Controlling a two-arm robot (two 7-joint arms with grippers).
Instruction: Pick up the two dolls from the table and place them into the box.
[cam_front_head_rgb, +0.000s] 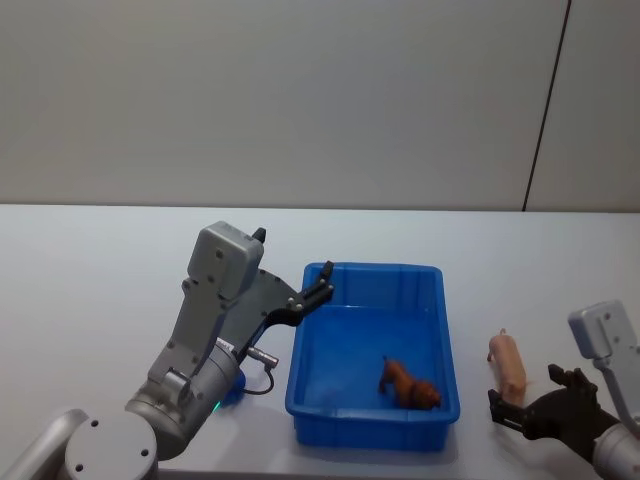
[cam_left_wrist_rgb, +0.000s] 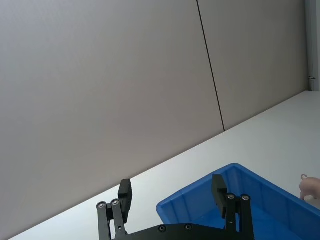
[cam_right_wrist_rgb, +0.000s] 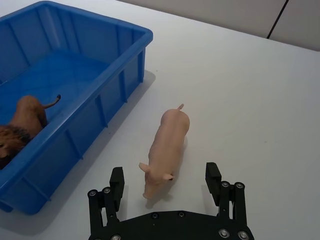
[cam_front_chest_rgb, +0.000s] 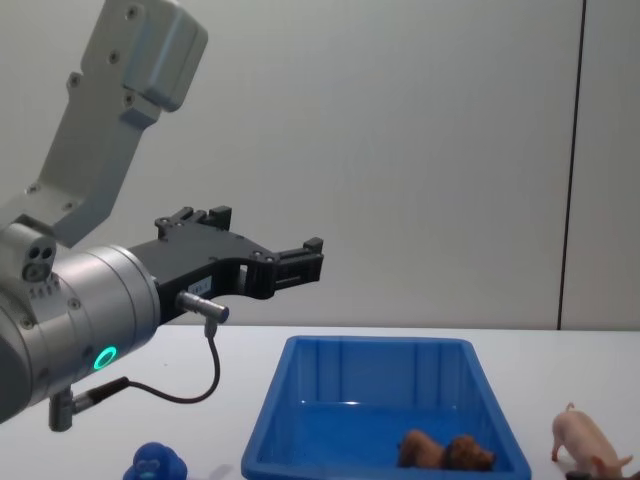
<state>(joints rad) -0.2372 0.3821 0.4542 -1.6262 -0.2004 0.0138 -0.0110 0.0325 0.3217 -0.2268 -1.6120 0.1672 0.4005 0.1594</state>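
I should next grab the pig's shoulders behind its ears with my right gripper. Then I can place the pale-pink pig into the blue box (cam_front_chest_rgb: 370, 410) (cam_right_wrist_rgb: 75, 75).
The blue box (cam_front_head_rgb: 370, 426) sits on the white table (cam_front_head_rgb: 100, 280). The dark-brown doll (cam_front_head_rgb: 408, 383) lies inside the box near its front right corner, also seen as the brown doll (cam_right_wrist_rgb: 20, 127) and the brown doll (cam_front_chest_rgb: 445, 452). The pale-pink pig doll (cam_right_wrist_rgb: 167, 145) stands on the table just right of the box. My right gripper (cam_right_wrist_rgb: 165, 177) is open, its fingers on either side of the pig's head, apart from it. My left gripper (cam_front_head_rgb: 325, 282) hangs open and empty above the box's rear left corner.
A small blue round-headed figure (cam_front_chest_rgb: 160, 465) stands on the table left of the box, under my left arm. A grey wall runs behind the table. Bare tabletop lies behind the box and right of the pig (cam_front_head_rgb: 507, 362).
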